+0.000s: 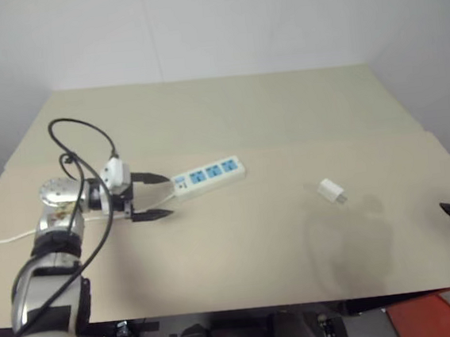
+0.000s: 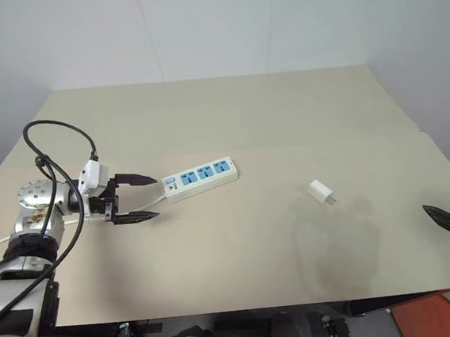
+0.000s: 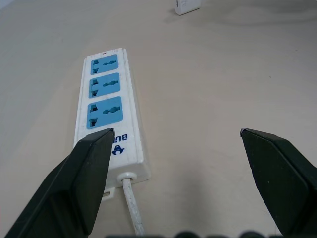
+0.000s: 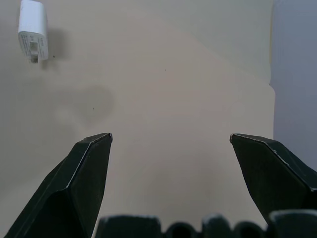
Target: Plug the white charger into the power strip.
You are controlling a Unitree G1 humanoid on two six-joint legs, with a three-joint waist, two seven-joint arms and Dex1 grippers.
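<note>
The power strip is long but narrow across. Next, my left gripper grabs it by its long sides at its switch end.
The power strip lies flat on the beige table, left of centre, with three blue socket faces up. Its white cord runs off to the table's left edge. My left gripper stands open just short of the strip's cord end, one finger to each side of the cord, nothing between them. In the left wrist view one finger overlaps the strip's near corner. The white charger lies on its side right of centre, alone. Far out by the table's right edge my right gripper is open and empty, well away from the charger.
A seam crosses the tabletop just behind the strip. The table's front edge is close below both arms, and its right edge passes by the right gripper. A white wall stands behind. Something orange sits on the floor at the lower right.
</note>
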